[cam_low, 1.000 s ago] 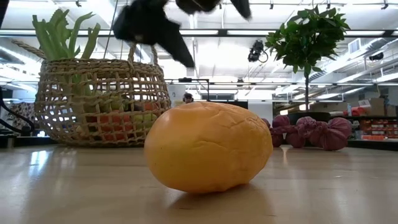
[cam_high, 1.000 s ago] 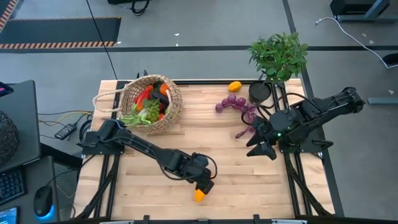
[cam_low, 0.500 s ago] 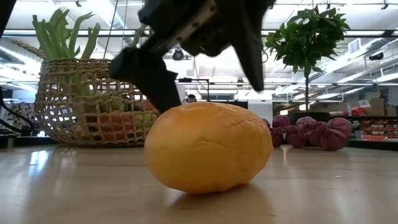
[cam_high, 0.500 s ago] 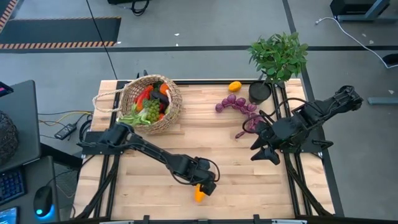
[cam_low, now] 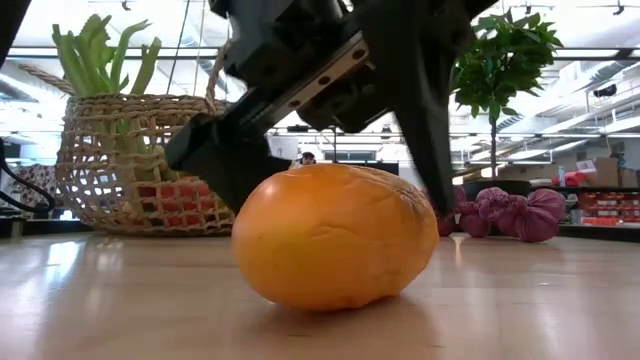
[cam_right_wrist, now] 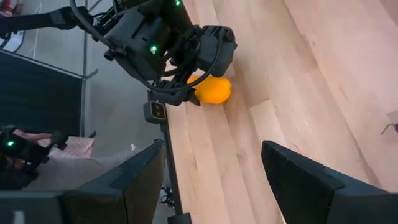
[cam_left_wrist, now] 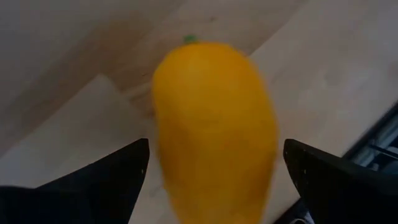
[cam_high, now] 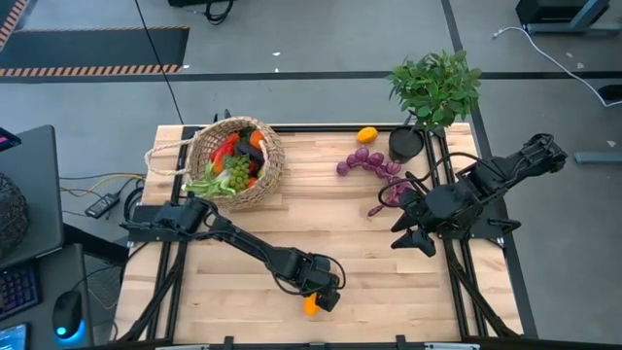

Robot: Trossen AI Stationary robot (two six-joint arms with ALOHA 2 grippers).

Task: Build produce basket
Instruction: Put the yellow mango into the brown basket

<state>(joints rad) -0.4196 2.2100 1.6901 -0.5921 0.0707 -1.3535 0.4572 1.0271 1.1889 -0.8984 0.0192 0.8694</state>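
The fingers of the robot's left gripper are on either side of the orange-yellow fruit. The left gripper needs to close now, and that would hold the fruit.
An orange-yellow fruit lies on its side on the table close to the near edge; it fills the low view and the left wrist view. My left gripper is open and low over it. Its fingers stand on either side of the fruit with gaps showing. The wicker basket sits at the far left, holding leek, grapes and red produce. My right gripper is open above the table's right side, away from the fruit.
A string of purple onions and a small orange fruit lie far right. A potted plant stands at the far right corner. Bare wood spans the table's middle. The near edge is just beside the fruit.
My left gripper has come down and a little toward the near edge. Its open fingers have dropped from above the fruit to either side of it. The fruit has stayed where it was.
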